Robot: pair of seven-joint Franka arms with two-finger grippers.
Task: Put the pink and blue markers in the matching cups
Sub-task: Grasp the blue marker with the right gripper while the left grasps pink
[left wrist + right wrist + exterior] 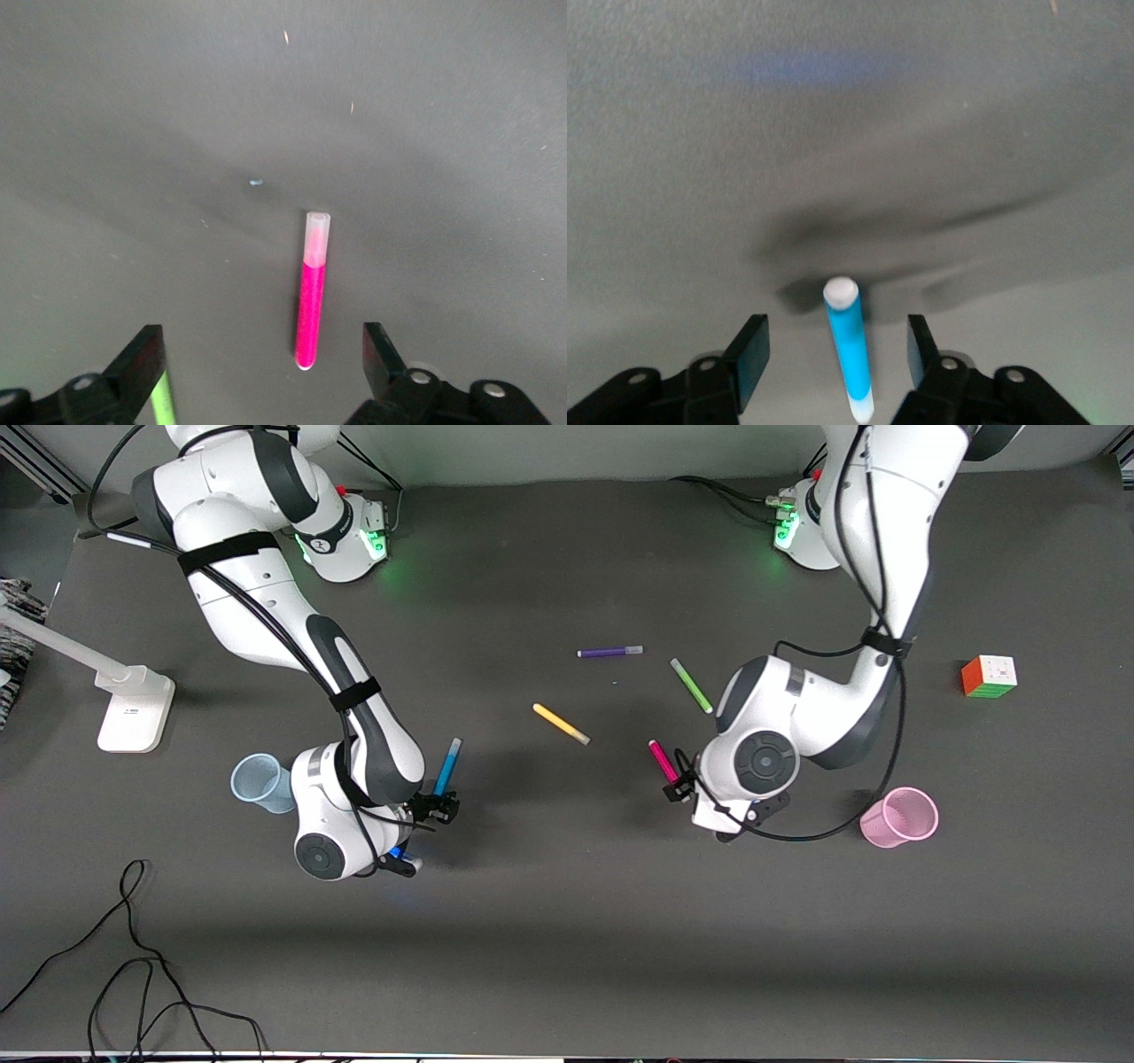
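My left gripper takes hold of the pink marker by its uncapped body end (306, 341) next. The pink marker is then free to go into the matching pink cup.
The blue marker (447, 767) lies on the table beside the pale blue cup (261, 782). My right gripper (433, 808) is open, low over the marker's end nearer the front camera. In the right wrist view the blue marker (849, 347) lies between the spread fingers (754, 347), touching neither. The pink marker (663, 761) lies mid-table. My left gripper (679, 789) is open over its nearer end. In the left wrist view the pink marker (311, 299) lies between the fingers (379, 347), untouched. The pink cup (899, 817) stands toward the left arm's end.
A yellow marker (561, 724), a purple marker (609, 652) and a green marker (691, 685) lie mid-table; the green marker (162, 399) shows by one left finger. A colour cube (989, 676), a white stand (133, 708) and loose black cables (133, 957) are around the edges.
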